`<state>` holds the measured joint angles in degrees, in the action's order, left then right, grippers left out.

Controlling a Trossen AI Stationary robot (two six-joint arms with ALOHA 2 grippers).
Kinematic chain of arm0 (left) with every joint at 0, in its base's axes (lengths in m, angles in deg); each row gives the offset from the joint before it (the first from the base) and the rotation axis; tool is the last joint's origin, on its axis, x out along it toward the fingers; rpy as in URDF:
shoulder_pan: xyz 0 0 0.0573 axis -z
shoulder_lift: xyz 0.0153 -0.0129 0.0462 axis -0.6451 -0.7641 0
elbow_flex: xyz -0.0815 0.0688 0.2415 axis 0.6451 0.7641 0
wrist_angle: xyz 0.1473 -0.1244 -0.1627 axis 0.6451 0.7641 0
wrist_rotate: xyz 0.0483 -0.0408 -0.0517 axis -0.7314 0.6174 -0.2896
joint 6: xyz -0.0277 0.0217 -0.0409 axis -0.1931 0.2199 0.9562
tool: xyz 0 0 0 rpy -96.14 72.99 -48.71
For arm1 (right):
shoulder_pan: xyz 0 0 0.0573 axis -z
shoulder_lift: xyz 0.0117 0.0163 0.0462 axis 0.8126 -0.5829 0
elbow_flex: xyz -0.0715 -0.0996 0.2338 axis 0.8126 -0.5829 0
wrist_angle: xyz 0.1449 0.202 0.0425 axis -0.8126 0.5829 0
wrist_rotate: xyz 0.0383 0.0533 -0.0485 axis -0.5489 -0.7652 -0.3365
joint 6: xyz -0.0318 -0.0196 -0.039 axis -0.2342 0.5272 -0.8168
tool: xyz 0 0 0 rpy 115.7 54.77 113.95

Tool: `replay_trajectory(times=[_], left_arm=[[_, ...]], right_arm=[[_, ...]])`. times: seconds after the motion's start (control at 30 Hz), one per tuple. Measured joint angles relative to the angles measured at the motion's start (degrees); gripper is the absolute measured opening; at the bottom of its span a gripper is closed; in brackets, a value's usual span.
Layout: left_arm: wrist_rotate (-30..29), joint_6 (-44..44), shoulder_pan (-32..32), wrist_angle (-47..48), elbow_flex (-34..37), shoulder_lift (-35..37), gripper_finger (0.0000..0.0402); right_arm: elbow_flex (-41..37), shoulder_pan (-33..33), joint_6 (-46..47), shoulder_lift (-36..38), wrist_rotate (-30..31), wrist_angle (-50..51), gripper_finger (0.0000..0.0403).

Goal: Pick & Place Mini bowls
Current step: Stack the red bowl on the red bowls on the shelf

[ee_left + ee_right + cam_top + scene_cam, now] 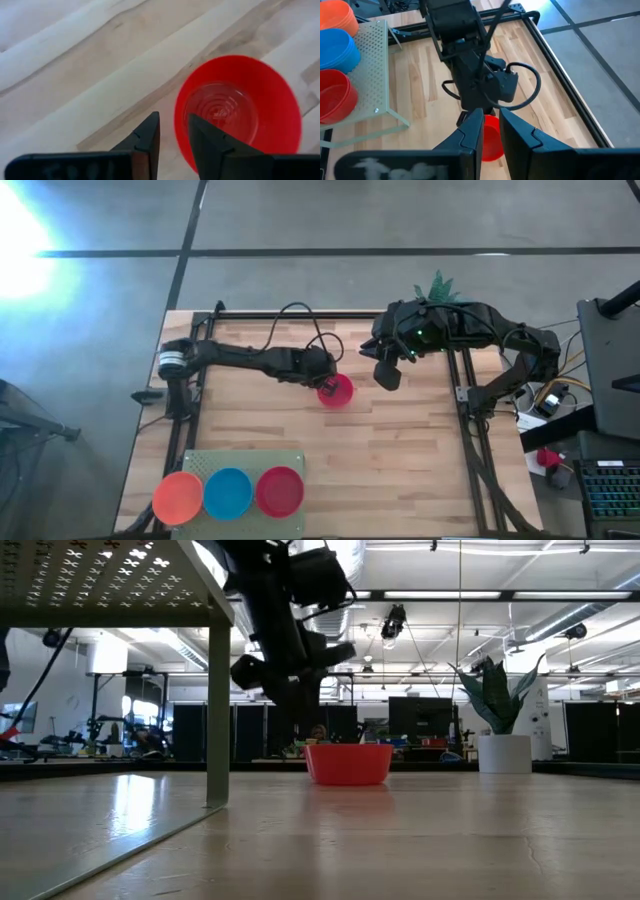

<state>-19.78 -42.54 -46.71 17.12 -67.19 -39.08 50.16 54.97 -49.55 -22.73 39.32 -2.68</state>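
The left gripper grabs the red mini bowl by its rim [321, 400] next, to stack it in the red bowl on the green rack [279, 492].
One red mini bowl [338, 392] sits upright on its base on the wooden table, also seen in the low view [348, 763]. My left gripper [325, 382] hangs just over its left rim. In the left wrist view, the left gripper [174, 117] is open by a narrow gap, one finger over the bowl's inside [240, 110] and one outside it. My right gripper [388, 374] hovers to the bowl's right, its fingers [491, 117] close together, empty. Orange [178, 495], blue [228, 492] and red [280, 490] bowls rest on a green rack.
The green perforated rack [245, 460] stands on legs at the table's near left corner, raised above the tabletop [218, 710]. A white pot with a green plant [503, 753] stands at the far right edge. Cables loop over the left arm [300, 320]. Bare wood lies near the bowl.
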Motion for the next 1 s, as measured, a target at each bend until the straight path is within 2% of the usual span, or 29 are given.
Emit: replay_trajectory(times=[0.83,0.93,1.0], left_arm=[[4.23,0.01,-1.02,-3.78,0.00,-8.00,0.0094],[6.74,-1.35,-1.10,-4.50,0.00,-8.49,0.0081],[7.21,-2.21,-1.15,-4.54,0.00,-8.64,0.0057]], right_arm=[[0.00,0.00,-0.04,0.00,-0.01,0.54,0.0056],[0.00,0.00,-0.04,0.00,-0.01,0.54,0.0056],[0.00,0.00,-0.04,0.00,-0.01,0.53,0.0056]])
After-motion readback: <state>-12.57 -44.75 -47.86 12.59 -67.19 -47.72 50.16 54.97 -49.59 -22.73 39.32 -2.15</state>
